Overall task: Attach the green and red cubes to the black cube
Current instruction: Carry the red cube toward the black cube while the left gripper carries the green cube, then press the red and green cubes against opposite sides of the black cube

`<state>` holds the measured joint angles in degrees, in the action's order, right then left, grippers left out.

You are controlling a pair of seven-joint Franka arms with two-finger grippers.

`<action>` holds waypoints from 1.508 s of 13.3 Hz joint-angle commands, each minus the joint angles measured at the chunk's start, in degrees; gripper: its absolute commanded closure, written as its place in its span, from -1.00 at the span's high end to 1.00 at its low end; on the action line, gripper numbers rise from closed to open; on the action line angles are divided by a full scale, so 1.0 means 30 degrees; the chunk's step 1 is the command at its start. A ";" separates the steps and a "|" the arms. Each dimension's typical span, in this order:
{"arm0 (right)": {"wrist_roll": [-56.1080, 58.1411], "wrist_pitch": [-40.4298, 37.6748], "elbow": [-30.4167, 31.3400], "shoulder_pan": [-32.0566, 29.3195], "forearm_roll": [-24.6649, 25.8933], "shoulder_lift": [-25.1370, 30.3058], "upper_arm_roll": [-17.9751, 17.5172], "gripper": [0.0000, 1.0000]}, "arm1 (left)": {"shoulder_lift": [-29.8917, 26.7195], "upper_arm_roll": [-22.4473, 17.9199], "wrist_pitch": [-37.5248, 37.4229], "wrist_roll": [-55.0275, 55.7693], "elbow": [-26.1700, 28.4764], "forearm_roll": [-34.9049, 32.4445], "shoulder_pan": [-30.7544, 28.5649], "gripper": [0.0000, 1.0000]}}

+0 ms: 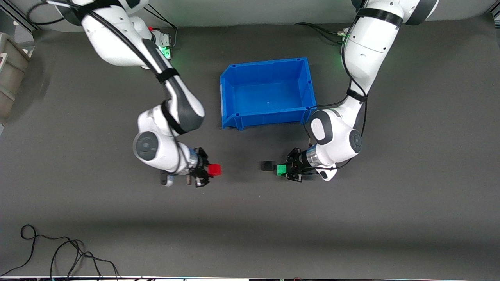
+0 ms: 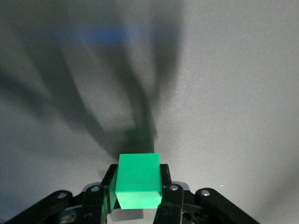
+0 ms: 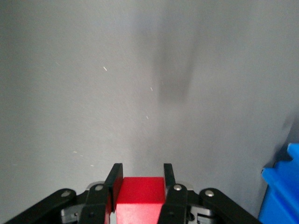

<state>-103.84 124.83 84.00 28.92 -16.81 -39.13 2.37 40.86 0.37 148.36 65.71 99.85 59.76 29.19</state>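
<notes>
My right gripper should lower the red cube about 12 cm and move it about 11 cm toward the black cube before letting it go. The red cube hangs short of the black cube in the front view.
My left gripper (image 1: 284,170) is shut on the green cube (image 1: 281,169), holding it low over the table right beside the black cube (image 1: 266,166), which sits on the mat with a narrow gap between the two. In the left wrist view the green cube (image 2: 138,181) fills the space between the fingers (image 2: 166,175), and the black cube is not clearly visible. My right gripper (image 1: 209,170) is shut on the red cube (image 1: 214,169), raised well above the mat toward the right arm's end and well apart from the black cube. The red cube also shows in the right wrist view (image 3: 140,193).
An empty blue bin (image 1: 234,84) stands on the mat farther from the front camera than the cubes, between the two arms; its corner shows in the right wrist view (image 3: 282,191). A loose black cable (image 1: 58,249) lies near the front edge. A grey container (image 1: 9,74) stands at the right arm's end.
</notes>
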 commanded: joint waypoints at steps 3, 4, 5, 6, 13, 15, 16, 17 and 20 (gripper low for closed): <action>-0.2650 -0.0331 -0.3737 0.1609 -0.0051 -0.3534 0.0236 -1.00 | 0.0266 0.0111 0.0468 0.1532 -0.0529 0.0324 0.0729 -0.55; -0.2651 -0.0302 -0.4002 0.1727 -0.0051 -0.3887 0.0265 -1.00 | 0.0266 0.0111 0.0497 0.1882 -0.0558 0.0324 0.0788 -0.55; -0.2680 -0.0302 -0.4179 0.1786 -0.0080 -0.4151 0.0236 -1.00 | 0.0295 0.0111 0.0584 0.2205 -0.0732 0.0324 0.0876 -0.55; -0.2680 -0.0302 -0.4267 0.1874 -0.0110 -0.4386 0.0236 -1.00 | 0.0441 0.0111 0.0962 0.2469 -0.0821 0.0324 0.1109 -0.55; -0.3354 -0.0126 -0.5673 0.2870 -0.0139 -0.5969 0.0206 -1.00 | 0.1057 0.0111 0.1434 0.3671 -0.1553 0.0294 0.1814 -0.53; -0.3441 -0.0097 -0.5792 0.2871 -0.0139 -0.6058 0.0206 -1.00 | 0.1086 0.0111 0.1463 0.3994 -0.1817 0.0265 0.1843 -0.48; -0.3442 0.0019 -0.5792 0.2871 -0.0139 -0.6145 0.0206 -1.00 | 0.1087 0.0111 0.1435 0.4024 -0.1847 0.0207 0.1931 -0.25; -0.3442 0.0194 -0.5792 0.2871 -0.0139 -0.6204 0.0206 -1.00 | 0.1087 0.0082 0.1463 0.3967 -0.1847 0.0032 0.1931 0.49; -0.3412 0.0634 -0.5821 0.2871 -0.0139 -0.6409 0.0206 -1.00 | 0.1058 0.0082 0.1405 0.3733 -0.1847 -0.0028 0.1902 1.00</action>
<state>-112.52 125.95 69.28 37.02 -16.70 -56.41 2.66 43.19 1.15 152.46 76.01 95.84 59.85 34.04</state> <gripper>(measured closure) 0.604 0.322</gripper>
